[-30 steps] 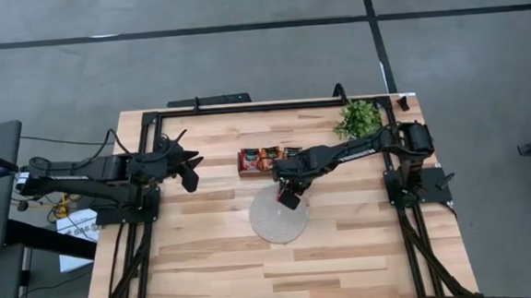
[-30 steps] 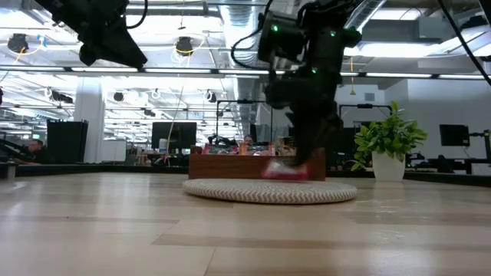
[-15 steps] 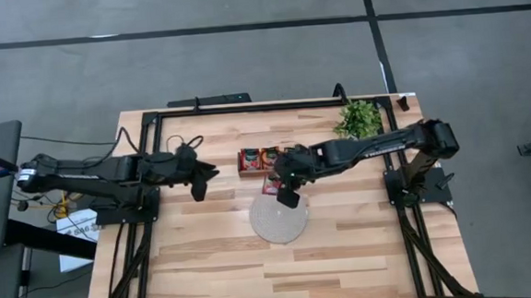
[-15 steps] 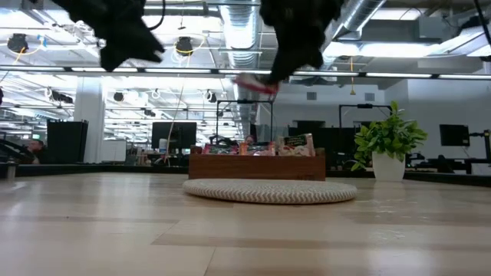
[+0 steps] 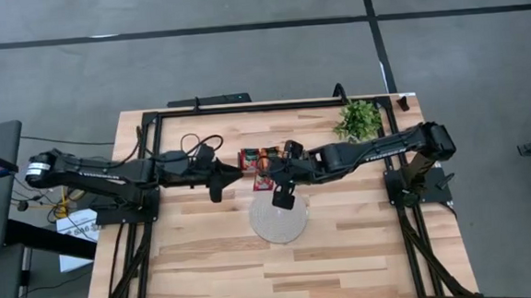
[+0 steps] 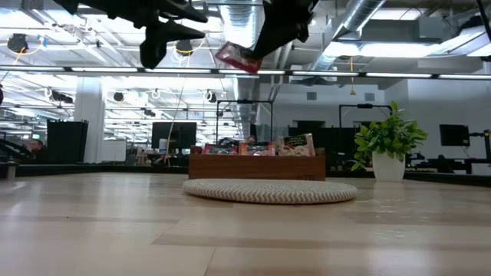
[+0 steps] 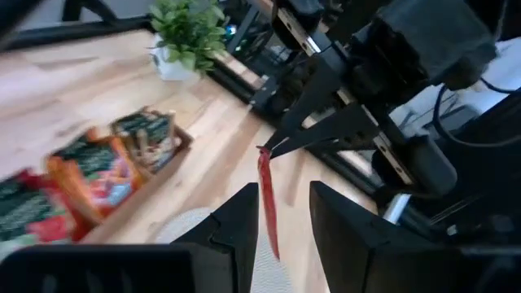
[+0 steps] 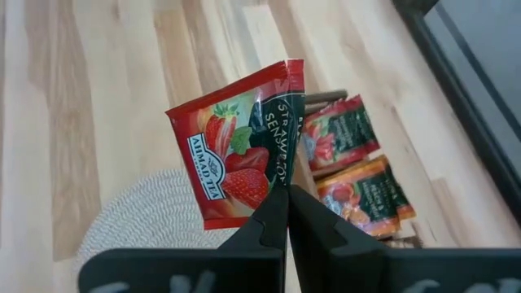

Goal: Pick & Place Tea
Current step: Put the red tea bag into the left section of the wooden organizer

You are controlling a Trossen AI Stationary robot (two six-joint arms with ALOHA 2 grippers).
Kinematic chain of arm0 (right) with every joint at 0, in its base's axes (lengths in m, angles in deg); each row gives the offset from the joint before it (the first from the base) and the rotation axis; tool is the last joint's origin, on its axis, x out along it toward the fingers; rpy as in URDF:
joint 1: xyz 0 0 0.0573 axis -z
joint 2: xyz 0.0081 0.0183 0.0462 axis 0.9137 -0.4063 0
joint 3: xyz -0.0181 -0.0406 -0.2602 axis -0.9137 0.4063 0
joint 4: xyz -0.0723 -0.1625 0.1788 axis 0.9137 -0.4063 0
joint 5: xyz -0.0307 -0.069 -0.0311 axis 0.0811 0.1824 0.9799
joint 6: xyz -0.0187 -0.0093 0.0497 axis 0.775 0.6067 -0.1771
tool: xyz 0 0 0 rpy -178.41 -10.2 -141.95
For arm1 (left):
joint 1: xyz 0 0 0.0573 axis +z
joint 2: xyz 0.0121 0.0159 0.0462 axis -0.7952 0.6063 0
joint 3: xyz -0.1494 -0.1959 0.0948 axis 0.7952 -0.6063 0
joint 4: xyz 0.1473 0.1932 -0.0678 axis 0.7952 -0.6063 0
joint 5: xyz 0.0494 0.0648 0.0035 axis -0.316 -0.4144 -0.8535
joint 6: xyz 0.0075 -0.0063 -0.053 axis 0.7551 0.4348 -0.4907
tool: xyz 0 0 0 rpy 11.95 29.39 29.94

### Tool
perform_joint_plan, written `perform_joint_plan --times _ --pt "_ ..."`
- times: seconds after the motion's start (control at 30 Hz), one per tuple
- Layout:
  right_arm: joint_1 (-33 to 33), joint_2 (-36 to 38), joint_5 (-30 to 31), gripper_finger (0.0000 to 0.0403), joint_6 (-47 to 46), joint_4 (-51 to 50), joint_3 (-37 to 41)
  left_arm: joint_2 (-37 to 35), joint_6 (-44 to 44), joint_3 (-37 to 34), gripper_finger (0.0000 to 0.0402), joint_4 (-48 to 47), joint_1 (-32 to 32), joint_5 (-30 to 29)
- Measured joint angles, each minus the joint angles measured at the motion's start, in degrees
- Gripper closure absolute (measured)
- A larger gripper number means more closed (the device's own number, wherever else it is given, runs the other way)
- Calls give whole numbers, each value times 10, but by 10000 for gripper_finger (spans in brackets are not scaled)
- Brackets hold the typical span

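Note:
I need to place the red tea sachet in the wooden tray (image 7: 130, 203), so next my left gripper will grab the sachet by its loose hanging edge (image 7: 272, 232).
A red tea sachet (image 8: 236, 146) with a strawberry picture and a dark green band hangs high above the round woven mat (image 5: 279, 220), and my right gripper (image 8: 286, 194) is shut on it. My left gripper (image 7: 283, 221) stands open at about the same height, just to the sachet's left. Its fingers point level at the sachet (image 7: 267, 203), which shows edge-on ahead of them and is not touched. Several more sachets stand in the wooden tray (image 5: 268, 158) beyond the mat. My right gripper pinches the sachet between its two fingertips at one edge (image 8: 275, 176), near the corner by the green band. The fingers slant down from the table's right side. The sachet sticks out to the left from their tips (image 6: 239, 58), lifted clear of the mat and the tray.
A small potted plant (image 5: 358, 118) stands at the far right of the table. A black frame rail (image 5: 245, 109) runs along the far edge. Bare wood lies in front of the mat toward the near edge.
My right gripper has risen from the mat with the sachet, which is now lifted clear and high above it, and has turned at the wrist. My left gripper has gone toward the table's right, toward the sachet, and has tipped toward level.

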Motion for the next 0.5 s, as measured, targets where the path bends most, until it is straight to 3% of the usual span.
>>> perform_joint_plan --times 0.5 --pt "-10 2 15 403 15 7 -10 60 -75 0 298 110 0 12"
